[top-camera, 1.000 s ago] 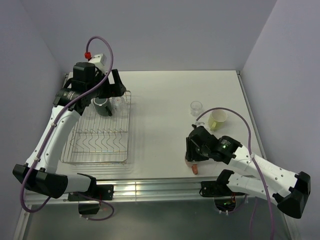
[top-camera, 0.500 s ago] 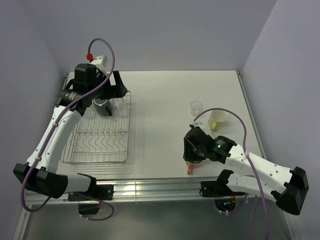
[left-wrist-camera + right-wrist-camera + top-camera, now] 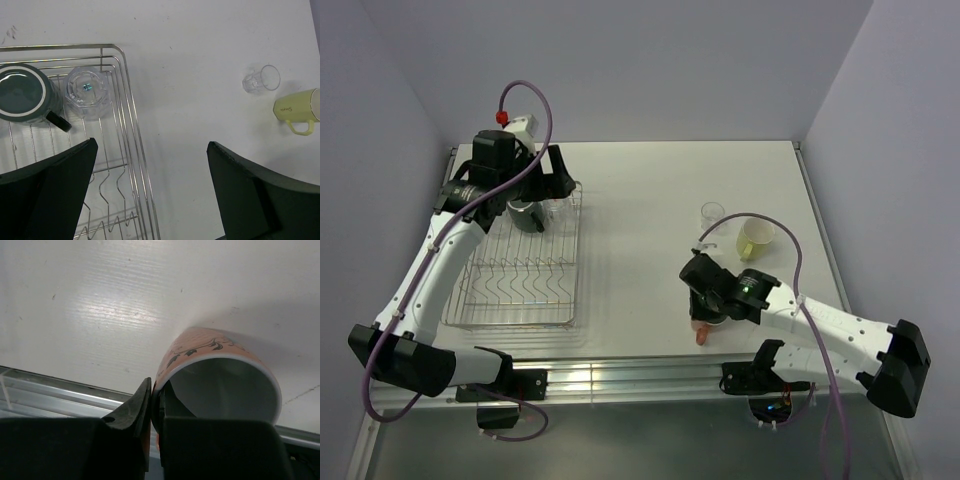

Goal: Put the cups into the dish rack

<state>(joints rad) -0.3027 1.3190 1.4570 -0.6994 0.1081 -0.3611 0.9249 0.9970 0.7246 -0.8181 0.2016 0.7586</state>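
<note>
My left gripper grips the orange mug by its base end next. That leaves the mug's rim free to face the rack (image 3: 572,296).
The dish rack (image 3: 572,296) (image 3: 131,120) stands at the left. In its far end are a black mug (image 3: 525,214) (image 3: 22,95) and a clear glass tumbler (image 3: 556,208) (image 3: 87,91). My left gripper (image 3: 546,182) (image 3: 152,145) hangs open above that end, holding nothing. Near the front edge an orange mug (image 3: 701,335) (image 3: 210,352) stands upright. My right gripper (image 3: 706,308) (image 3: 156,401) is shut on its rim, one finger inside and one outside. A clear tumbler (image 3: 713,213) (image 3: 261,80) and a pale yellow-green cup (image 3: 756,238) (image 3: 297,107) sit on the table at the right.
An aluminium rail (image 3: 620,378) (image 3: 55,390) runs along the table's near edge, right beside the orange mug. Purple walls close in the table on the left, back and right.
My right gripper has shut on the orange mug's rim, and that arm has shifted slightly left. The left gripper has sunk a little above the rack, still open.
</note>
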